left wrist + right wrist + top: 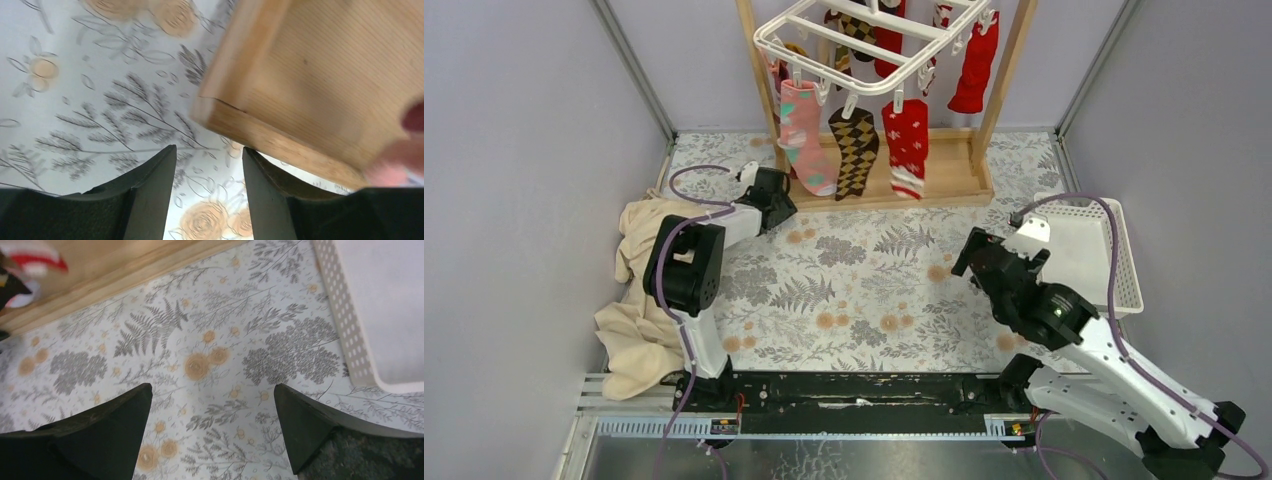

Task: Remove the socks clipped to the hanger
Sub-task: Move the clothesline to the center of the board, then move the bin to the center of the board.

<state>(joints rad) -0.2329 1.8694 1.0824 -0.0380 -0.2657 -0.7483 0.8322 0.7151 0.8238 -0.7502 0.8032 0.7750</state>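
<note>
The white perforated basket should stay open for removed socks. My right gripper will next grab the basket by its near side rim [356, 326] to pull it inward.
The white grid hanger [864, 45] hangs from the wooden rack at the back. Clipped along its front are a pink patterned sock [806, 135], a brown-black argyle sock [855, 150] and a red-white sock [906, 145]. A plain red sock [974, 65] hangs further back. My left gripper [776, 200] is low beside the rack's left front corner, just below the pink sock. Its jaws [209, 150] are partly open with only tablecloth between them. My right gripper [980, 256] hovers over the cloth right of centre, wide open [212, 387] and holding nothing.
The wooden rack base [310, 85] lies right in front of the left fingers. A white perforated basket [1089, 250] stands at the right, its rim [345, 330] close to the right gripper. A beige cloth [639, 300] is bunched at the left edge.
</note>
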